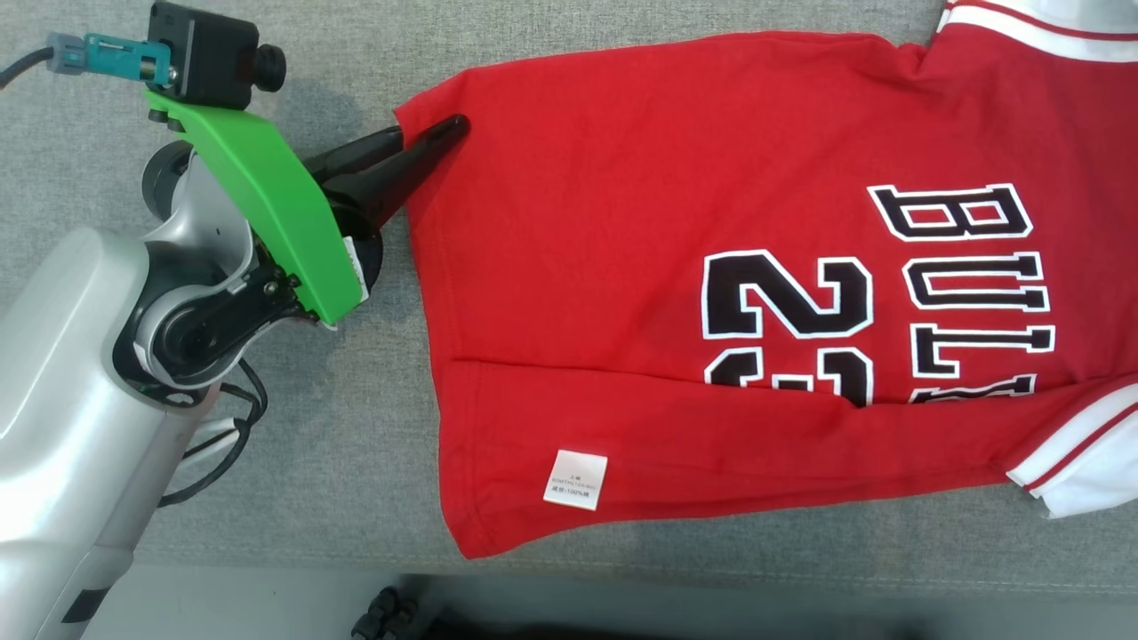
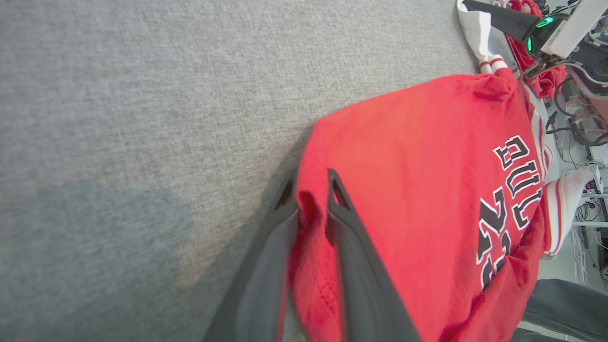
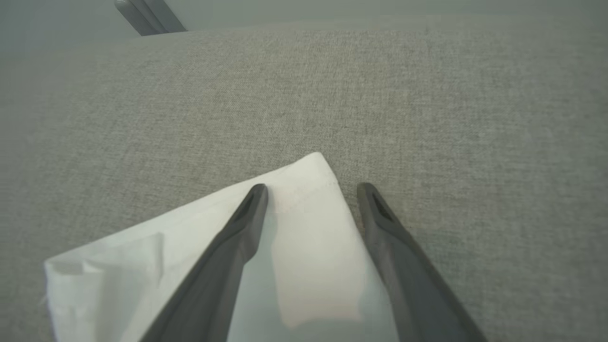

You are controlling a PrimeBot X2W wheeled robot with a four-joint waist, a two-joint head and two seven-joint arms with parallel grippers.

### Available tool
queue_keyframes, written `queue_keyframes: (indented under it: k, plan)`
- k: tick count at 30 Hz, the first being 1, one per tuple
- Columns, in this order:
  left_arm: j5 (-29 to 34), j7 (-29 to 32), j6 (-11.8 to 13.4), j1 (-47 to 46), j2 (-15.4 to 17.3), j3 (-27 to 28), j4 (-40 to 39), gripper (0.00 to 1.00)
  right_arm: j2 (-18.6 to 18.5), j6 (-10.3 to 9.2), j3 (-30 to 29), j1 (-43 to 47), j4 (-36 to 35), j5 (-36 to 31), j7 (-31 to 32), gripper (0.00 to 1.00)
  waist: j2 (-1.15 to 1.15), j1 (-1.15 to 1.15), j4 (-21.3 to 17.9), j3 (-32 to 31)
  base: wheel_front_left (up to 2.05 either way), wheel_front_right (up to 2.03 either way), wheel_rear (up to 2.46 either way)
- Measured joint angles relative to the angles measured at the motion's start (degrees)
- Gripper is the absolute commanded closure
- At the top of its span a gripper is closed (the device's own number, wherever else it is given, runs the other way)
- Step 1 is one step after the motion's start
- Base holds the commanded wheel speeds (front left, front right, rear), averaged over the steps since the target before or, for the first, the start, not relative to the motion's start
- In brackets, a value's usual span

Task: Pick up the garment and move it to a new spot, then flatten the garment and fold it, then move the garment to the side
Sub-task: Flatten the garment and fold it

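The right gripper grabs the jersey by its white sleeve corner (image 3: 312, 185) next, since one side of the jersey's red body is already folded in and the other side still needs to be folded over.
The garment (image 1: 667, 222), a red jersey with black-and-white lettering and white sleeves, lies spread on the grey cloth-covered table (image 1: 338, 462). My left gripper (image 1: 431, 132) is at its far left hem corner. In the left wrist view the garment (image 2: 427, 166) has a bunched fold of red cloth pinched between the fingers of my left gripper (image 2: 311, 183), which is shut on it. In the right wrist view my right gripper (image 3: 311, 190) stands open, its fingers straddling the corner of a white sleeve (image 3: 304, 228) that lies flat on the table.
A white care label (image 1: 575, 480) shows on the folded-over near hem. The table's front edge (image 1: 622, 569) runs along the bottom of the head view. Beyond the table's end stand cables and equipment (image 2: 584, 118).
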Motion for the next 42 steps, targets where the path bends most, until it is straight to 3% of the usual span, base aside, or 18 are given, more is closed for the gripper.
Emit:
queue_keyframes:
  k: [3,5,9,12,25,29,42]
  plan:
    - [0.0,-0.5,0.0,0.0,0.0,-0.5,0.6,0.78,0.6,0.6,0.7,-0.3,0.2,0.3,0.6,0.19,0.0,0.0,0.0,-0.3,0.0,0.0,0.0]
    - [0.0,-1.0,0.0,0.0,0.0,-0.9,0.9,0.8,0.9,0.86,1.2,-0.3,0.3,0.3,1.1,0.53,0.0,0.0,0.0,-0.7,0.0,0.0,0.0]
    - [-0.6,-1.0,0.0,0.0,0.1,-1.4,1.0,0.93,1.0,1.36,1.6,-0.5,0.2,0.4,2.5,1.0,0.0,0.0,0.0,-1.1,0.0,0.0,0.0]
    - [-0.6,-1.7,0.0,0.0,0.1,-1.8,1.1,1.0,1.2,1.83,1.8,-0.5,0.2,0.8,3.1,1.0,0.0,0.0,-0.1,-1.2,0.0,0.0,0.0]
    - [-0.9,-7.5,0.0,0.1,1.2,-1.6,2.0,1.0,2.1,2.5,-0.2,-0.5,-0.5,0.8,-2.2,1.0,0.0,0.0,-1.3,-2.4,0.0,0.0,0.0]
    - [-0.3,-10.3,0.0,1.3,1.8,-1.7,1.6,1.0,2.2,3.79,-1.1,0.5,-2.3,1.1,-5.4,1.0,0.0,0.0,-1.8,-3.5,0.0,0.0,0.0]
    - [1.4,-19.4,0.0,14.4,4.1,-3.9,2.5,1.0,2.2,4.79,-4.1,18.4,-5.8,6.4,-14.7,1.0,0.0,0.0,-3.8,-10.3,0.0,0.0,0.0]
